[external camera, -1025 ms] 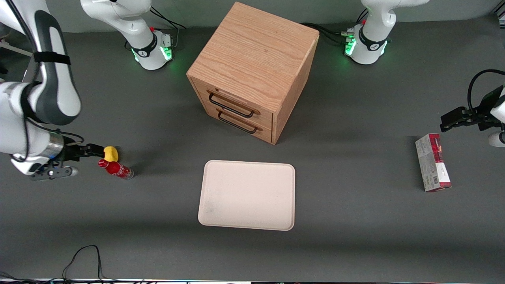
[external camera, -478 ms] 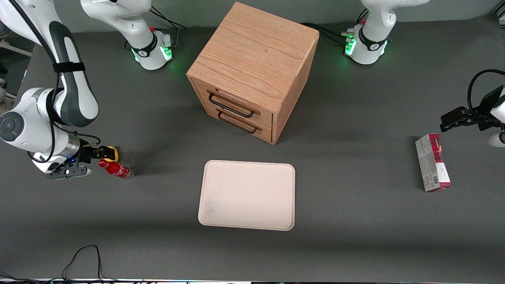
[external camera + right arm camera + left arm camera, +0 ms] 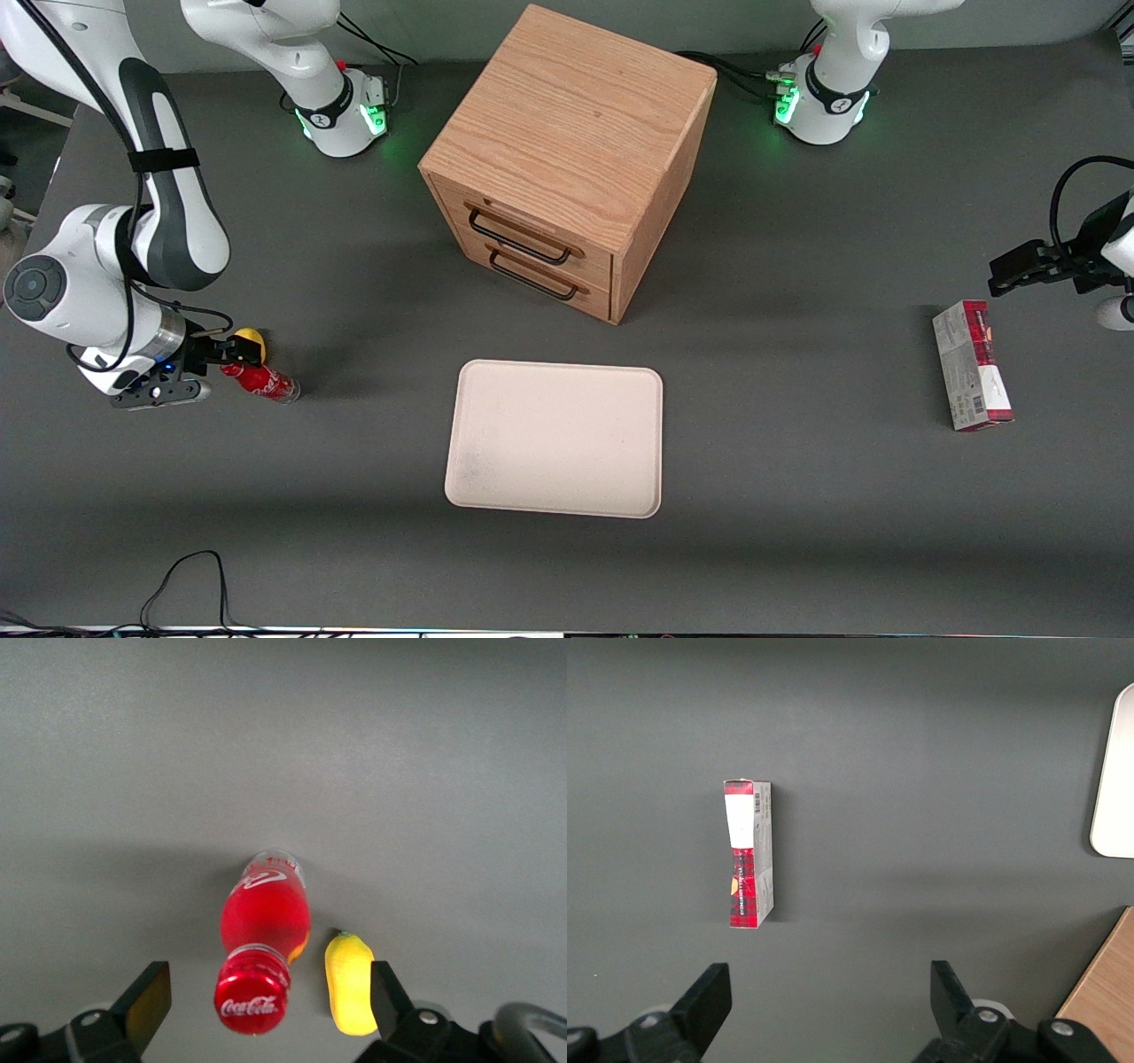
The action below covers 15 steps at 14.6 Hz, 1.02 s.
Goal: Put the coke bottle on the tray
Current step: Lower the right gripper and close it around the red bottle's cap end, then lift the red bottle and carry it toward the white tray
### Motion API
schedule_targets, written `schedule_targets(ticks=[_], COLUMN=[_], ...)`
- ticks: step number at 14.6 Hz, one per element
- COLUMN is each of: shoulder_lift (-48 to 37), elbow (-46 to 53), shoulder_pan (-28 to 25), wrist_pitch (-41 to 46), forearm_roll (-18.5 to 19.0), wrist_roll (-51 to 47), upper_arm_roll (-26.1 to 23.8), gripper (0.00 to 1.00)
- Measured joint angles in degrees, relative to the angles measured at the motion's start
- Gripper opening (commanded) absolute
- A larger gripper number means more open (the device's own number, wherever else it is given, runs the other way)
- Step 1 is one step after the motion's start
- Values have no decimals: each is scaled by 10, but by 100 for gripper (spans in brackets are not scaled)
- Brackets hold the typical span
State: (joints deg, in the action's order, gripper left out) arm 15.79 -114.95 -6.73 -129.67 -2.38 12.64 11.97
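My gripper picks up the bottle by its red cap end (image 3: 232,370) next, to place the coke bottle on the cream tray (image 3: 554,439).
The coke bottle (image 3: 261,381) lies on its side on the grey table toward the working arm's end, red cap pointing at my gripper, clear base toward the tray. In the right wrist view the coke bottle (image 3: 264,939) and its cap sit between my two spread fingers. My gripper (image 3: 241,354) is open, just above the cap end, holding nothing; in the right wrist view the gripper (image 3: 266,1001) also brackets the yellow lump. The cream tray (image 3: 554,439) lies flat near the table's middle, well apart from the bottle; its edge also shows in the left wrist view (image 3: 1116,771).
A yellow lemon-like lump (image 3: 251,338) lies right beside the bottle's cap end, also seen in the right wrist view (image 3: 351,983). A wooden two-drawer cabinet (image 3: 567,159) stands farther from the camera than the tray. A red-and-grey carton (image 3: 972,365) lies toward the parked arm's end.
The working arm has moved down and brought my gripper closer to the bottle's cap, partly covering the yellow lump. The bottle, lump and tray have not moved.
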Motion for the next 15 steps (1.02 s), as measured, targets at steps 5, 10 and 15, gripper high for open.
schedule_targets(ticks=[5,10,15], shoulder_lift=[1,1,1], elbow=[2,2,3], shoulder_pan=[-2,-2,-3], wrist_pitch=[-6,-6,-6], forearm_roll=[0,0,0], wrist_roll=[-2,-2,-2], upper_arm_roll=[0,0,-1], gripper=[0,0,0])
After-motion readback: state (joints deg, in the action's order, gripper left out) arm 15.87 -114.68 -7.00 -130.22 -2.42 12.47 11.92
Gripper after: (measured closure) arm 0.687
